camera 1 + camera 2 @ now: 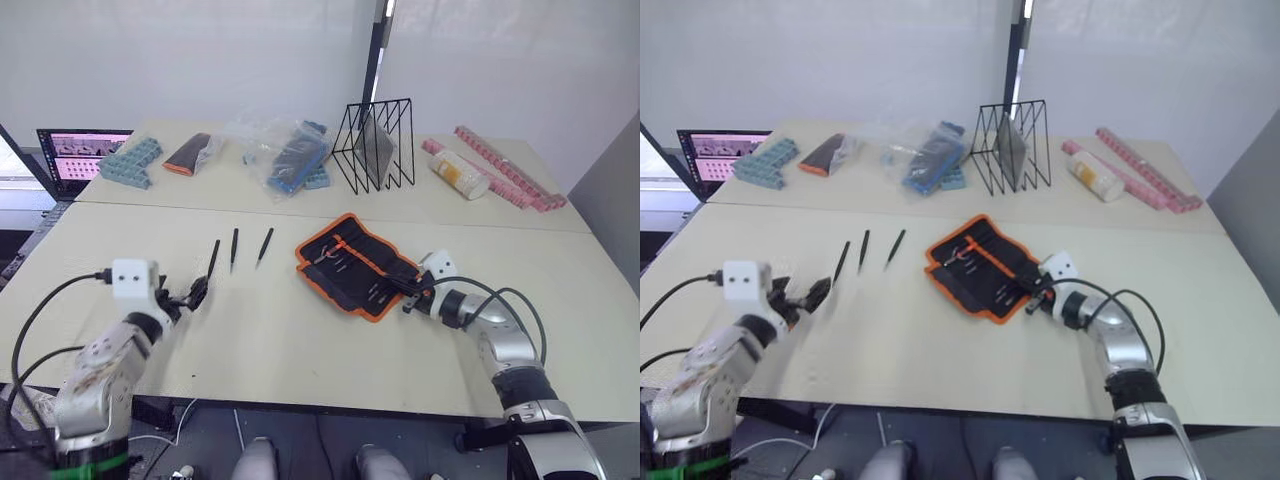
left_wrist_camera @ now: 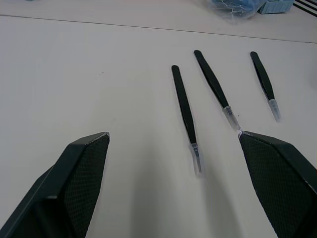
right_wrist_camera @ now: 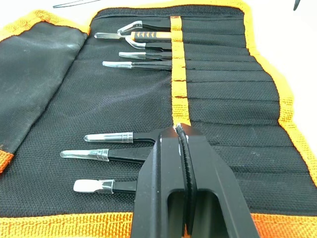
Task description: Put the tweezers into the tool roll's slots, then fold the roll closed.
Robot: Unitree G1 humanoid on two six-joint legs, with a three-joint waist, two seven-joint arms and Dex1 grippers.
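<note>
The tweezers' black handle [image 2: 182,99] has to stay free to slide into a slot, so the robot's left gripper will next grab the tweezers by their end with the clear cap [image 2: 196,157].
Three black tweezers lie loose and side by side on the table: one [image 1: 213,258], a second [image 1: 234,248] and a third [image 1: 264,246]. My left gripper [image 1: 195,293] is open just in front of them, its fingertips [image 2: 99,144] spread wide with the nearest tweezers [image 2: 185,106] between and beyond them. The tool roll [image 1: 355,265] lies unfolded, black with orange trim. Several tweezers with clear tip caps [image 3: 109,137] sit in its slots. My right gripper [image 3: 179,130] is shut and rests over the roll's near slots.
A black wire rack [image 1: 375,145] stands at the back, with a plastic bag of blue parts [image 1: 290,155], blue boxes [image 1: 130,162] and a black-and-orange pouch [image 1: 188,153] to its left. A laptop [image 1: 80,155] is at far left. A bottle [image 1: 460,175] and pink strips [image 1: 510,170] lie back right.
</note>
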